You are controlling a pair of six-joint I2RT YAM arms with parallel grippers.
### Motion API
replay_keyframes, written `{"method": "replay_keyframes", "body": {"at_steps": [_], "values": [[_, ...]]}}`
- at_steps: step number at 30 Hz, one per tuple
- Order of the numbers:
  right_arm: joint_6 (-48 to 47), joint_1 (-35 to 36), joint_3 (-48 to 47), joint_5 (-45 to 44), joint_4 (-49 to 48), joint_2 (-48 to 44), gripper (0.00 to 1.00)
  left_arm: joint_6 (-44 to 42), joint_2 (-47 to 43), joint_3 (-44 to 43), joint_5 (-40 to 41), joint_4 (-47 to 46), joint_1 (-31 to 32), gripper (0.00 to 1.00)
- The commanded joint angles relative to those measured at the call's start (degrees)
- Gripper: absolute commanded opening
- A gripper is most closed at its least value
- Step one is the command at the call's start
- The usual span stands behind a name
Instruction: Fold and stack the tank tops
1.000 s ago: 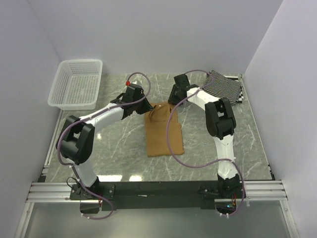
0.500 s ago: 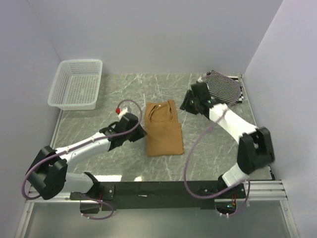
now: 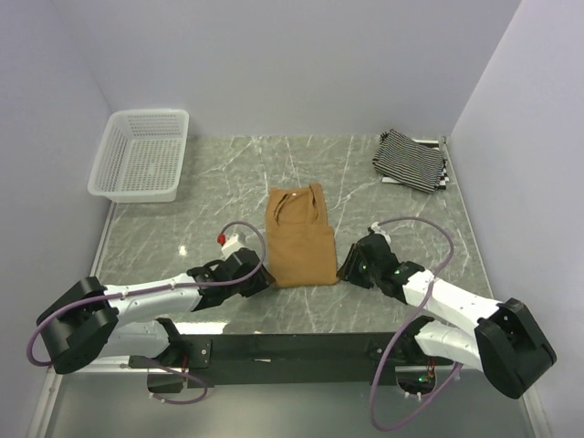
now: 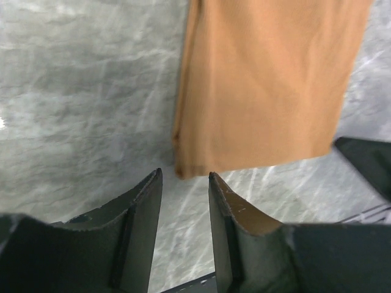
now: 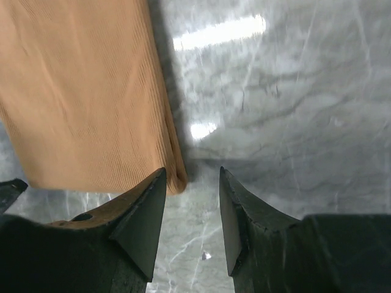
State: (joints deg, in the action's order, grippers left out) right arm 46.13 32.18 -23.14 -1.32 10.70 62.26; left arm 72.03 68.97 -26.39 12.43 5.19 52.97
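The robot will next fold the bottom edge over the tank top's straps, so the left gripper should first grab the tan-brown tank top's near corner (image 3: 277, 284) (image 4: 187, 169) opposite the right gripper for that fold.
The tan-brown tank top (image 3: 298, 237) lies folded crosswise in the middle of the table, straps toward the back. My left gripper (image 3: 263, 281) is open and empty at its near left corner, and that corner (image 4: 186, 168) sits just beyond the fingertips. My right gripper (image 3: 345, 267) is open and empty at its near right corner, the corner (image 5: 174, 177) beside the left finger. The striped tank tops (image 3: 412, 160) lie in a folded pile at the back right, black-and-white stripes showing; I cannot tell the two apart.
A white mesh basket (image 3: 141, 155) stands at the back left. The table is grey marble (image 3: 219, 182). A black rail (image 3: 301, 345) runs along the near edge with both arm bases on it.
Both arms have pulled back from the far end of the tan top to its near corners, coming down low toward the table's front edge. The tan top has stayed in place.
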Motion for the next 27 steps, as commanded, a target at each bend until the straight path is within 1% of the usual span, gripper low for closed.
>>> {"method": "replay_keyframes", "body": {"at_steps": [1,7,9,15,20,21,23,27], "values": [[4.4,0.95,2.3,-2.37,-3.84,-2.22,0.47,2.5,0.02,0.46,1.99,-6.33,0.56,0.42],[5.29,2.44,2.22,-3.77,-1.21,-4.69,0.47,5.58,0.11,1.96,4.44,-5.72,0.73,0.41],[5.64,3.06,2.22,-4.47,-0.33,-4.69,0.47,6.19,0.55,1.43,5.24,-3.89,0.73,0.4],[6.78,4.47,3.79,-5.01,-1.9,-3.73,0.46,5.84,2.31,1.43,4.89,-4.84,0.64,0.39],[7.75,5.7,4.33,-4.65,-3.84,-1.09,0.45,5.84,4.94,0.99,3.92,-4.75,0.82,0.37],[7.83,5.96,4.41,-4.74,-4.45,-0.22,0.45,6.02,5.29,1.17,3.92,-6.75,0.82,0.37],[7.83,6.48,4.41,-5.53,-5.16,0.75,0.45,6.54,6.0,1.61,3.92,-7.65,1.26,0.37],[8.1,7.1,4.33,-5.97,-5.95,3.04,0.43,6.9,7.84,0.91,4.27,-7.74,2.13,0.36]]}}
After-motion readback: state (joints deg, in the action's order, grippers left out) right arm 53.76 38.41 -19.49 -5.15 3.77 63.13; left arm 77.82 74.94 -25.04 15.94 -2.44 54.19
